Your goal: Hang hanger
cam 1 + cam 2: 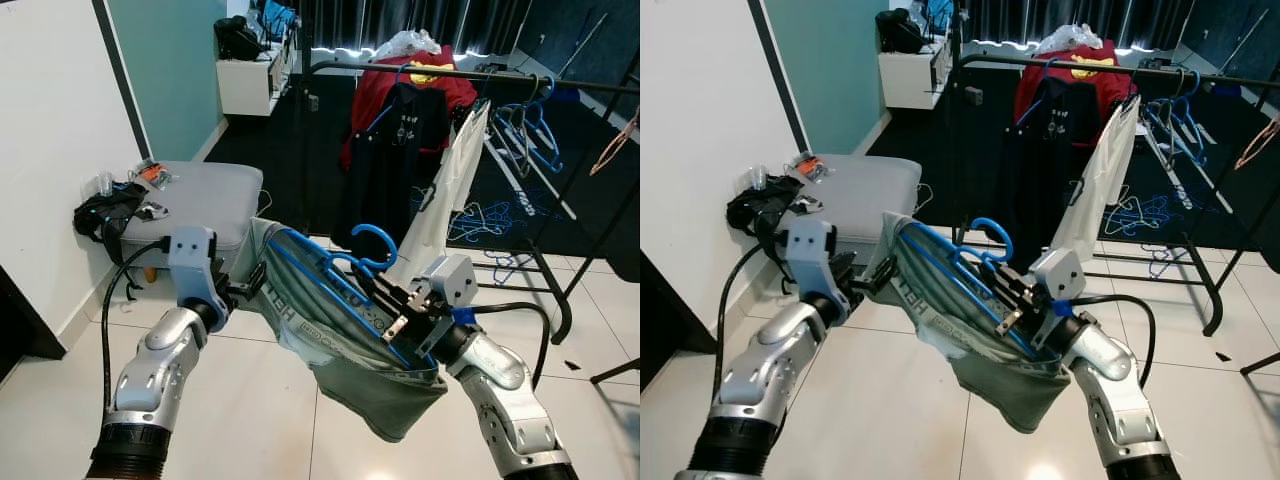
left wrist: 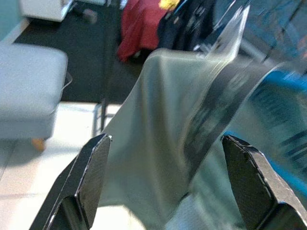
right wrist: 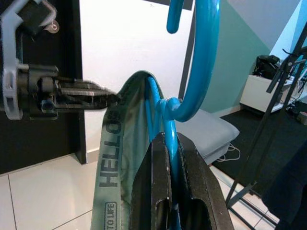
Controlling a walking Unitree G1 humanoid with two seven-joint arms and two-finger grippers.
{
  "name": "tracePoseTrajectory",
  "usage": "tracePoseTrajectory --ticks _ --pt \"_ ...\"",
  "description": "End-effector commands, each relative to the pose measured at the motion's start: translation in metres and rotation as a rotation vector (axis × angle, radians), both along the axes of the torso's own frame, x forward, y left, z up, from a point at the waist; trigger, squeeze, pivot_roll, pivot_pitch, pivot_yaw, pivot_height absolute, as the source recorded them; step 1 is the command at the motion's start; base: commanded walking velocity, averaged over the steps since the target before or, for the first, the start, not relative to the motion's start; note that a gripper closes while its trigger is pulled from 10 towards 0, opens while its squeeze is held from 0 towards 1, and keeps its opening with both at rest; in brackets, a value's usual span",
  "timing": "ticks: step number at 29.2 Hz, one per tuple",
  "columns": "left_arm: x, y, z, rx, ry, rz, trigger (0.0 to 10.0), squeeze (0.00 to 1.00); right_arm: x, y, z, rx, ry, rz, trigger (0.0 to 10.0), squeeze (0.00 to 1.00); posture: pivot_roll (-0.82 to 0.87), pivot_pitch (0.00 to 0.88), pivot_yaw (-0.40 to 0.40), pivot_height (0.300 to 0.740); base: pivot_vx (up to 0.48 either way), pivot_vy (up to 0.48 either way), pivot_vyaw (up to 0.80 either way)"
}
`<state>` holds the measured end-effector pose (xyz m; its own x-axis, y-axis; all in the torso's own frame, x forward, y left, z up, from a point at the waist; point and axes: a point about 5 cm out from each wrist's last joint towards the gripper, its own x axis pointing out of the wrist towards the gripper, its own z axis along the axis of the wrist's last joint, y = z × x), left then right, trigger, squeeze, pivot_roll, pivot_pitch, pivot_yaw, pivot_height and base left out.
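The garment hangs slack lower down, but the hanger holds its top up and spread, so my left gripper should next grab the garment by its upper edge [image 1: 258,246] [image 2: 194,148].
A blue plastic hanger [image 1: 375,240] sits inside the waistband of a grey-green garment [image 1: 340,350] printed with "HELLO". The garment hangs low between my arms, over the tile floor. My right gripper [image 1: 375,288] is shut on the hanger's neck just below the hook [image 3: 201,72], which points up. My left gripper [image 1: 255,290] is at the garment's left waistband edge. In the left wrist view its fingers [image 2: 96,167] stand wide apart, open, with the fabric [image 2: 158,124] blurred between them. The black clothes rack rail [image 1: 480,75] runs ahead, beyond the garment.
On the rack hang dark clothes and a white garment [image 1: 455,185], and a red cloth lies over something behind it. Loose blue hangers [image 1: 480,220] lie on the floor under it. A grey ottoman [image 1: 195,200] with a black bag [image 1: 105,215] stands at left, by the white wall.
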<state>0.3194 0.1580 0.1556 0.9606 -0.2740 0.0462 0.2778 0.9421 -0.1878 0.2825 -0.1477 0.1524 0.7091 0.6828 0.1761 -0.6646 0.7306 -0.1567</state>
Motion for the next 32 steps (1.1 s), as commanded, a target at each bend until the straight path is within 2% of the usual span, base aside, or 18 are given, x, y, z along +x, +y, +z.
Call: tracePoseTrajectory --ticks 1,4,9,11,15,23,29,30,31,32 --pt "-0.004 -0.003 -0.001 -0.005 0.006 -0.049 10.0 1.0 -0.001 0.0 0.001 0.008 -0.003 0.002 10.0 0.0 -0.02 0.0 -0.015 0.74 0.0 0.0 0.0" --pt "-0.007 -0.009 -0.002 0.001 -0.004 -0.087 10.0 1.0 -0.001 0.001 0.002 0.006 -0.006 0.007 10.0 0.0 -0.03 0.0 -0.015 0.74 0.0 0.0 0.0" --pt "-0.006 -0.011 -0.004 0.011 -0.009 -0.084 10.0 1.0 0.0 0.002 0.003 0.006 -0.01 0.012 10.0 0.0 -0.03 0.0 -0.013 0.74 0.0 0.0 0.0" --pt "0.002 -0.01 -0.008 0.067 -0.012 -0.014 10.0 1.0 0.002 0.007 0.007 0.003 -0.025 0.036 10.0 0.0 -0.04 0.0 -0.009 0.74 0.0 0.0 0.0" --pt "0.005 -0.009 -0.008 0.072 -0.015 0.014 10.0 1.0 0.003 0.01 0.009 0.006 -0.029 0.052 10.0 0.0 -0.04 0.0 -0.013 0.74 0.0 0.0 0.0" --pt "0.015 0.004 0.001 -0.018 -0.027 0.143 10.0 1.0 0.001 0.017 0.009 -0.001 -0.029 0.094 10.0 0.0 -0.04 0.0 -0.008 0.74 0.0 0.0 0.0" --pt "0.016 0.012 0.008 -0.054 -0.051 0.159 10.0 1.0 -0.001 0.017 0.005 -0.003 -0.021 0.09 10.0 0.0 -0.03 0.0 -0.003 0.74 0.0 0.0 0.0" --pt "0.016 0.014 0.01 -0.059 -0.062 0.158 9.1 1.0 -0.001 0.016 0.004 -0.004 -0.018 0.084 10.0 0.0 -0.03 0.0 0.0 0.74 0.0 0.0 0.0" --pt "0.016 0.014 0.01 -0.059 -0.062 0.158 9.1 1.0 -0.001 0.016 0.004 -0.004 -0.018 0.084 10.0 0.0 -0.03 0.0 0.0 0.74 0.0 0.0 0.0" --pt "0.016 0.016 0.011 -0.06 -0.068 0.156 4.5 1.0 -0.001 0.015 0.003 -0.004 -0.016 0.077 10.0 0.0 -0.03 0.0 0.001 0.74 0.0 0.0 0.0"
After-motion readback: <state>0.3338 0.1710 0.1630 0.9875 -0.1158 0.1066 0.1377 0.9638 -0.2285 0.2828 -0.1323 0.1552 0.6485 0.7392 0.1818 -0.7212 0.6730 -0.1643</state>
